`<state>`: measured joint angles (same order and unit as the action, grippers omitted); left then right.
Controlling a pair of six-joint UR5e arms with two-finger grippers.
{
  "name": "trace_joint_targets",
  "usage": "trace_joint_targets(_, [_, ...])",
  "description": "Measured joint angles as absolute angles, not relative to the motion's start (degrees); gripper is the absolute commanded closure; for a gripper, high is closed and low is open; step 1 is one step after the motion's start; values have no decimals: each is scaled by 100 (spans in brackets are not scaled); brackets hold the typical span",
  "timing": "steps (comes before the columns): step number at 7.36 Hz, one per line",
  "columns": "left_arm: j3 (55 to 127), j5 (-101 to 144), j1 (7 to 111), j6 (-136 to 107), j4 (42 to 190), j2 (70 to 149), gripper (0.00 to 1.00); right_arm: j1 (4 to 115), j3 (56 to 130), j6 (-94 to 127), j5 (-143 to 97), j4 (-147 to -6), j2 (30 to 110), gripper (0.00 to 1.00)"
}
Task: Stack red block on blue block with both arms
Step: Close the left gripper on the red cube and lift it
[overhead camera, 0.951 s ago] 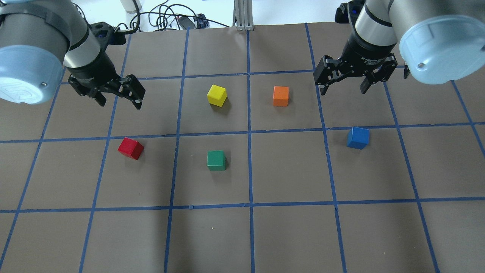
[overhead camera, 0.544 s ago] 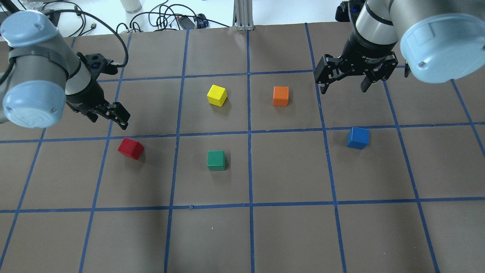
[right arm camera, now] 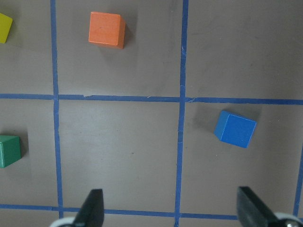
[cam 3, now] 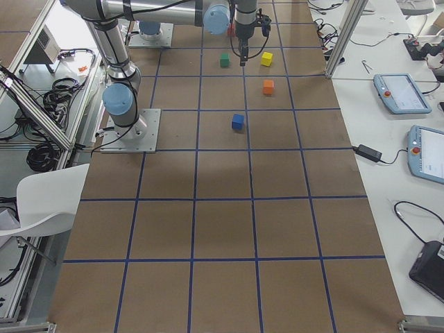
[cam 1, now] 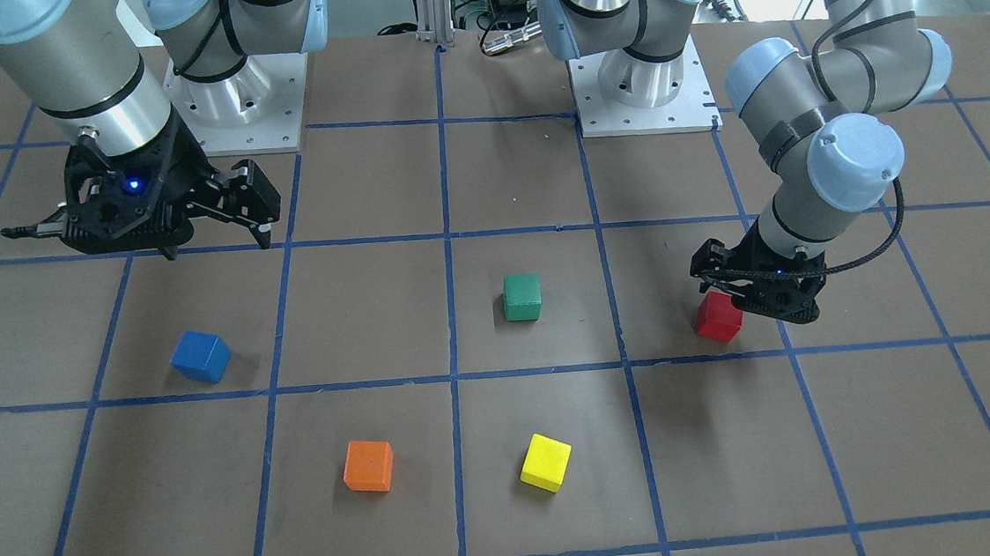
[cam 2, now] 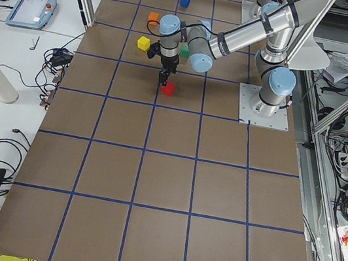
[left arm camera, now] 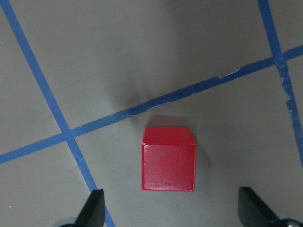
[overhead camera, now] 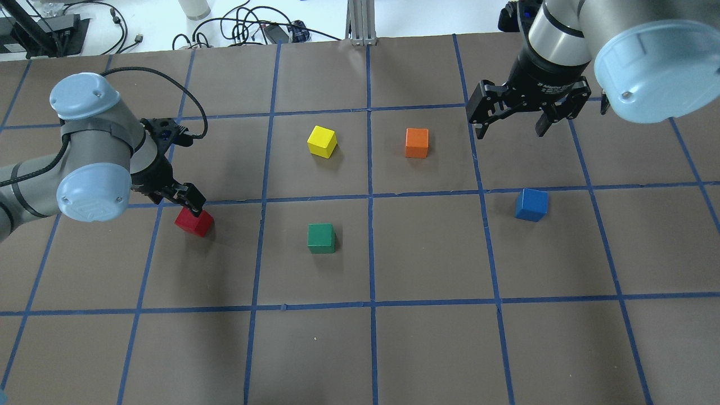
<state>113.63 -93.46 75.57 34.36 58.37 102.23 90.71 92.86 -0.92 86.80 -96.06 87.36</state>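
Note:
The left gripper needs to stack the red block (cam 1: pixel 718 318) on the blue block (cam 1: pixel 201 356), so next it needs to grab the red block by its opposite sides.
The red block (overhead camera: pixel 194 222) lies on the brown table, left of centre in the overhead view. My left gripper (overhead camera: pixel 187 203) is open and low over it, just behind it. In the left wrist view the red block (left arm camera: pixel 168 161) sits between and ahead of the two open fingertips (left arm camera: pixel 94 208), apart from both. The front view shows the left gripper (cam 1: pixel 757 297) right beside the red block (cam 1: pixel 718 318). The blue block (overhead camera: pixel 531 204) lies at the right. My right gripper (overhead camera: pixel 509 128) is open and empty, high and behind the blue block (right arm camera: pixel 235 128).
A yellow cube (overhead camera: pixel 322 141) and an orange cube (overhead camera: pixel 417 142) lie in the far middle squares. A green cube (overhead camera: pixel 320 238) lies between the red and blue blocks. Blue tape lines (overhead camera: pixel 369 197) grid the brown table. Cables lie beyond the far edge.
My left arm has dropped and swung toward me, bringing its open gripper from the far left square down to the red block. The right gripper has stayed put.

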Motion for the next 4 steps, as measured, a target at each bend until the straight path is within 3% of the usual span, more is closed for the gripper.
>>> trace_joint_targets(2, [11389, -9365, 7551, 3454, 5666, 10433, 0, 9070, 9289, -88, 8683, -9601, 8736, 0])
trace_joint_targets(3, [11398, -9377, 7550, 3450, 5594, 10543, 5, 9070, 9288, -88, 8682, -9600, 8736, 0])
trace_joint_targets(4, [11394, -9443, 7550, 3451, 5506, 10657, 51, 9070, 9285, -88, 8680, -9603, 8736, 0])
